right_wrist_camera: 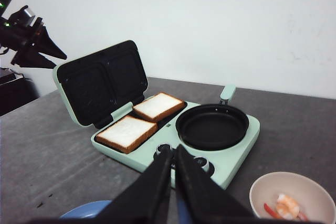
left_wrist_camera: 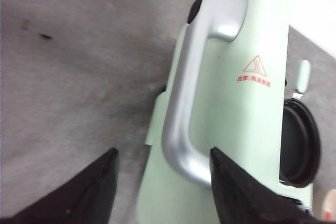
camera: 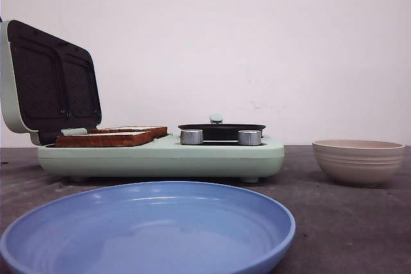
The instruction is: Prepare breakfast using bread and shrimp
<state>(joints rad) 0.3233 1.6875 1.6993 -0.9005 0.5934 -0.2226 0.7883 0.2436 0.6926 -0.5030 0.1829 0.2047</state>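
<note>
The fingers of my left gripper stop short of the silver lid handle, so closing now would miss. The left gripper should move about 4 cm across toward the handle and about 3 cm down first, then close.
Two toasted-edge bread slices lie side by side on the open grill plate of a pale green breakfast maker [camera: 160, 155]: one slice [right_wrist_camera: 157, 106] farther back, one [right_wrist_camera: 126, 132] nearer; both show edge-on in the front view [camera: 109, 137]. The shrimp [right_wrist_camera: 286, 205] lies in a beige bowl [right_wrist_camera: 262, 192]. My left gripper [left_wrist_camera: 163, 153] is open behind the raised lid, its fingers still short of the silver lid handle [left_wrist_camera: 178, 103], not closed on it. It also shows in the right wrist view [right_wrist_camera: 52, 59]. My right gripper [right_wrist_camera: 173, 149] is shut and empty, above the table in front of the maker's knobs.
A round black pan [right_wrist_camera: 212, 125] sits in the maker's right half, behind two silver knobs [camera: 191, 137]. The lid [camera: 51, 81] stands open at the left. A blue plate [camera: 148, 229] lies at the front. The beige bowl [camera: 358, 158] stands at the right.
</note>
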